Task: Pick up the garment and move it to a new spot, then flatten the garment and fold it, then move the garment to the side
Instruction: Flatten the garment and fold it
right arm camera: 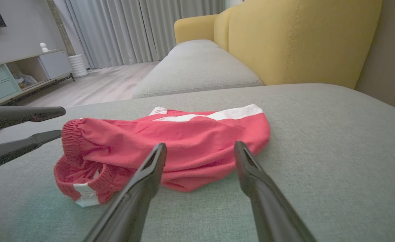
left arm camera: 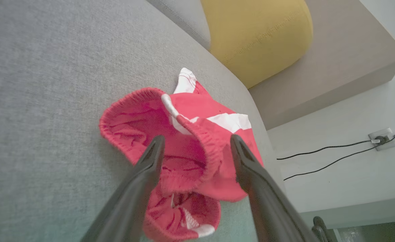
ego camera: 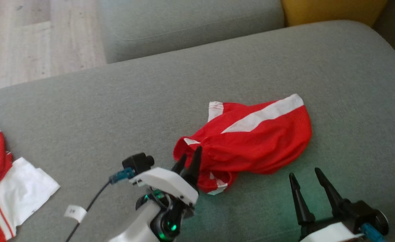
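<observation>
My left gripper has to grab the elastic waistband fold [ego camera: 204,148] next, because it stands up while the garment's body [ego camera: 264,141] lies slack on the seat. Then it can pick up the garment.
The garment [ego camera: 251,141] is a pair of red shorts with a white side stripe, lying crumpled on the grey sofa seat [ego camera: 116,111]. My left gripper [ego camera: 191,157] is open at its elastic waistband end. In the left wrist view a fold of the waistband [left arm camera: 204,148] lies between the left gripper's [left arm camera: 197,139] spread fingers, which are not closed on it. My right gripper [ego camera: 305,173] is open, just in front of the garment's near edge and apart from it. In the right wrist view the garment [right arm camera: 184,137] lies beyond my right gripper [right arm camera: 201,145], with the left gripper [right arm camera: 58,122] at its left.
Another red-and-white cloth [ego camera: 2,188] lies at the seat's left edge. A yellow cushion [ego camera: 332,10] stands behind the seat, a second grey seat [ego camera: 190,27] lies beyond, and wood floor [ego camera: 32,40] is at far left. A tagged cable [ego camera: 74,213] hangs off my left arm.
</observation>
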Available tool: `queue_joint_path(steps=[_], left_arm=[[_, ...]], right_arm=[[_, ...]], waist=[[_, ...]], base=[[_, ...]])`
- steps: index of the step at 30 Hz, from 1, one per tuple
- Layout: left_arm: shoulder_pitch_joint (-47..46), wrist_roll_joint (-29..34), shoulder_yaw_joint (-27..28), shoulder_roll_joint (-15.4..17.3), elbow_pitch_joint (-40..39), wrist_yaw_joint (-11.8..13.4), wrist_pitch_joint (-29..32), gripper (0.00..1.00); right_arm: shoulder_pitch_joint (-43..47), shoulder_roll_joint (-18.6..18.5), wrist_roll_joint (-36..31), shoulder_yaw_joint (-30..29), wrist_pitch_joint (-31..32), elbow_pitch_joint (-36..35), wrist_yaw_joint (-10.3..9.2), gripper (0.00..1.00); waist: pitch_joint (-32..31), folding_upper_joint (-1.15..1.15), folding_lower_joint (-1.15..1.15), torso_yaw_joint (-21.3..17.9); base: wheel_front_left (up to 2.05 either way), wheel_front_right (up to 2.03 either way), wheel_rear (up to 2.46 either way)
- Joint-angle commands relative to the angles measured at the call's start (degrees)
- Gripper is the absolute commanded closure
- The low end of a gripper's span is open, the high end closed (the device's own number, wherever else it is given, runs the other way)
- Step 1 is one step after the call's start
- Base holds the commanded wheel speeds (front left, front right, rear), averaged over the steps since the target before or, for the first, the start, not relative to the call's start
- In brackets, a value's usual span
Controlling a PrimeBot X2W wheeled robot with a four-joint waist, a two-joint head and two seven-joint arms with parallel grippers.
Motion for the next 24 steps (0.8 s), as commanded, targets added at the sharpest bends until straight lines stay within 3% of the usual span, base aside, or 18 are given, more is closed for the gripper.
queue_joint_path(steps=[1,6,11,12,14,24], left_arm=[[-3.45,-1.06,1.28,-0.02,-0.71,0.36,-0.68,0.0],[-6.63,-5.34,0.53,-0.02,3.86,1.0,-1.54,0.0],[-9.36,-8.95,-0.39,-0.02,6.81,-0.42,-2.15,0.0],[-10.02,-9.41,-0.47,-0.02,7.23,-0.89,-2.69,0.07],[-11.25,-10.04,-0.93,-0.02,7.98,-1.83,-3.53,0.97],[-18.81,-11.47,-4.82,-0.02,6.27,-6.16,-2.34,1.0]], right_arm=[[-3.36,-0.62,-0.4,1.59,-0.22,-1.7,-0.04,0.0],[-4.04,-0.44,-0.29,1.56,-0.22,-1.72,-0.04,0.0],[-4.7,-0.25,-0.18,1.79,-0.22,-1.77,-0.04,0.0],[-4.87,-0.2,-0.15,1.85,-0.22,-1.75,-0.04,0.0],[-5.14,-0.1,-0.12,2.04,-0.22,-1.58,-0.04,0.0],[-5.37,0.63,0.38,1.9,-0.22,-1.1,-0.04,0.0]], waist=[[0.81,0.0,-0.01,-1.05],[1.59,0.0,-0.01,-2.21],[2.74,0.0,-0.01,-2.99],[2.93,0.0,-0.01,-3.13],[3.15,0.0,-0.01,-3.48],[1.34,0.0,-0.01,-7.34]], base=[[0.0,0.0,0.0],[0.0,0.0,0.0],[0.0,0.0,0.0],[0.0,0.0,0.0],[0.0,0.0,0.0],[0.0,0.0,0.0]])
